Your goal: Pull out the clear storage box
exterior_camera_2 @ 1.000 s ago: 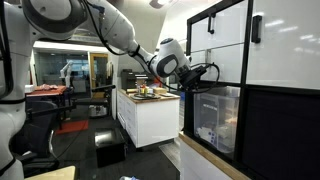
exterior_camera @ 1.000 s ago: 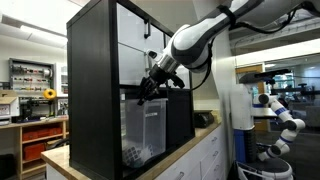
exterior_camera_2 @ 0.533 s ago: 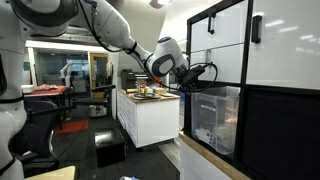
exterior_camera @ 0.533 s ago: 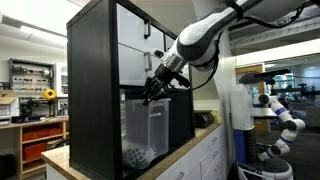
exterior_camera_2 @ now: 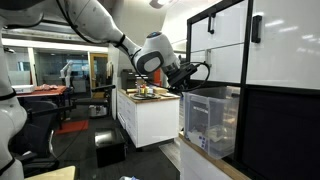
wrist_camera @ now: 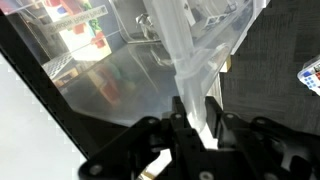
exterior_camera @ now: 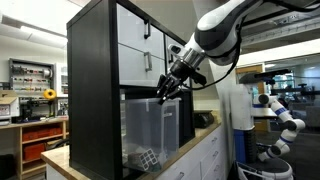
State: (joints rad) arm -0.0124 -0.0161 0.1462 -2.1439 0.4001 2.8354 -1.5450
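My gripper should pull the box about 8 cm farther out, back toward my base, before it opens. The back of the box is resting under the drawers in the lower opening, so the box would stay less far out if I opened now.
The clear storage box (exterior_camera: 148, 130) is a translucent plastic bin in the lower opening of the black shelf unit (exterior_camera: 90, 90). It sticks out of the front of the unit in both exterior views (exterior_camera_2: 213, 120), with small objects visible through its walls. My gripper (exterior_camera: 167, 88) is shut on the box's top rim, also seen in an exterior view (exterior_camera_2: 187, 84). In the wrist view the black fingers (wrist_camera: 182, 110) clamp the clear rim (wrist_camera: 180, 50) between them (wrist_camera: 195, 118).
White drawers with black handles (exterior_camera: 140, 45) sit above the box. The shelf unit stands on a wooden counter (exterior_camera: 190, 150). Another white cabinet with items on top (exterior_camera_2: 148, 110) stands further back. A second robot arm (exterior_camera: 280, 115) is at the side.
The arm has drawn back from the shelf unit and the clear box has slid out with it, now protruding a little past the front of the unit.
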